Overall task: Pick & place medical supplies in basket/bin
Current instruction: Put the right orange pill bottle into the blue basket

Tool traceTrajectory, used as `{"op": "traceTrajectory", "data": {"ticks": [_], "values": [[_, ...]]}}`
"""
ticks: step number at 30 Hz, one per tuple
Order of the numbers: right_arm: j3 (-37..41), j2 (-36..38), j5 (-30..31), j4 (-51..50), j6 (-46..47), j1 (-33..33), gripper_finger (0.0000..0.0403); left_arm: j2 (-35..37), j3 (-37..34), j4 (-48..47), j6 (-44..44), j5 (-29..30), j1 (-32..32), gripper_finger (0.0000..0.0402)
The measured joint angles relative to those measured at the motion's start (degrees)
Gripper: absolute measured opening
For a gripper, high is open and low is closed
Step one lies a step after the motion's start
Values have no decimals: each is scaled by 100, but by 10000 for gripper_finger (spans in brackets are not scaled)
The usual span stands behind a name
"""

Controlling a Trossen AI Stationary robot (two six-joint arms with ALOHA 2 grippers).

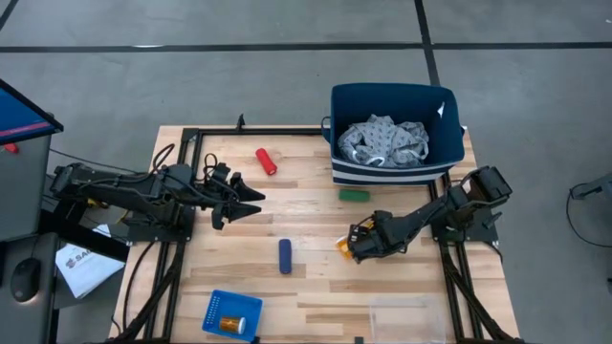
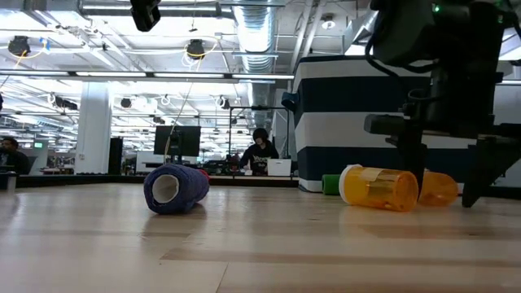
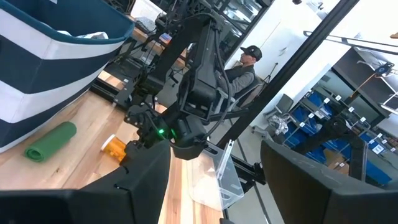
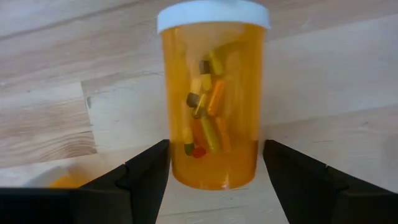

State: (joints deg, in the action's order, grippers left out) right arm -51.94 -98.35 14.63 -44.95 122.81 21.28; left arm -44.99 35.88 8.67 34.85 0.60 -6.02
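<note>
My right gripper's fingers are beside the base end of the orange pill bottle and would hold the bottle if I closed now, so my right gripper will close.
An orange pill bottle (image 4: 211,106) with a white cap lies on its side on the table, seen also in the high view (image 1: 341,247) and the low view (image 2: 378,187). My right gripper (image 4: 214,180) is low over it and open, one finger on each side of its base end; I cannot tell whether they touch. My left gripper (image 1: 251,201) is open and hovers left of centre. The grey patterned cloth (image 1: 387,141) lies in the navy striped bin (image 1: 449,153). A second orange bottle (image 1: 231,325) lies in the blue perforated basket (image 1: 215,308).
A red cylinder (image 1: 266,161) lies near the far edge, a green cylinder (image 1: 354,195) in front of the bin, and a dark blue cylinder (image 1: 285,255) mid-table. A clear tray (image 1: 406,315) sits at the near right. A person sits beyond the table (image 3: 245,68).
</note>
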Motion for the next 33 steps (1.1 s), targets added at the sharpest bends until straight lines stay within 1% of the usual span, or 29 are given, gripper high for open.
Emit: {"op": "traceTrajectory", "data": {"ticks": [14, 26, 29, 33], "values": [[7, 0, 38, -112, 10, -112, 255, 0, 0, -3, 15, 0, -2, 242], [11, -4, 67, -136, 21, -116, 254, 0, 0, -5, 13, -2, -2, 230], [15, -4, 66, -149, 21, -116, 240, 0, 0, -7, 13, -1, -2, 231], [20, 6, 63, -155, -11, -116, 203, 0, 0, -7, 7, -2, -2, 231]]}}
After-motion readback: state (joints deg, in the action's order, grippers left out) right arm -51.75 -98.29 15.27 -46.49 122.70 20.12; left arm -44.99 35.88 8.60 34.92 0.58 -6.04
